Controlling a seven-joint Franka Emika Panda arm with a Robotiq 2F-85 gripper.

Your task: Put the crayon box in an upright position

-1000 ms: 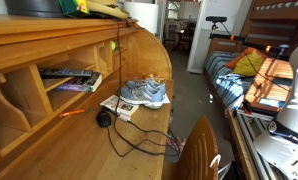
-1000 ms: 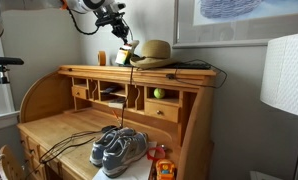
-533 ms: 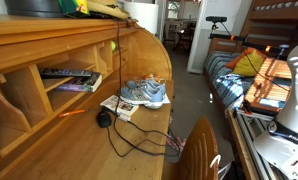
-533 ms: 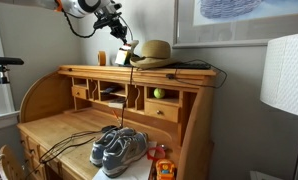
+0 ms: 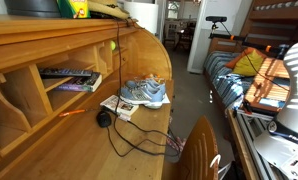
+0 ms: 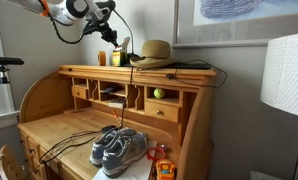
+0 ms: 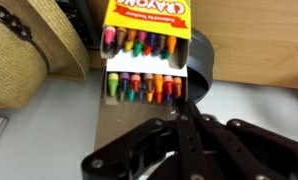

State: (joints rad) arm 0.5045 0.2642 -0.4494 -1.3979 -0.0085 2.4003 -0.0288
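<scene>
My gripper would take the crayon box (image 6: 119,59) (image 7: 147,45) up with it if I lifted it now, because its shut fingers are pinching the thin cardboard at the box's open top.
The crayon box (image 7: 147,45) is yellow and green, with rows of crayons showing through its front. It stands on the wooden desk top (image 6: 179,68) next to a straw hat (image 6: 154,50). It also shows in both exterior views (image 6: 116,58) (image 5: 79,8). My gripper (image 7: 179,108) is shut on the thin cardboard at the box's open top, with no gap between them. In an exterior view my gripper (image 6: 112,37) hangs just above and to the left of the box.
A dark object (image 7: 200,60) sits right behind the box. Grey sneakers (image 6: 117,148) and cables lie on the lower desk surface. A green ball (image 6: 158,93) sits in a cubby. A white lamp shade (image 6: 286,70) stands to one side. A yellow-orange cushion (image 5: 249,62) lies on the bed.
My arm has moved a few centimetres down and a little further across, with its gripper still shut. The box stays by the hat.
</scene>
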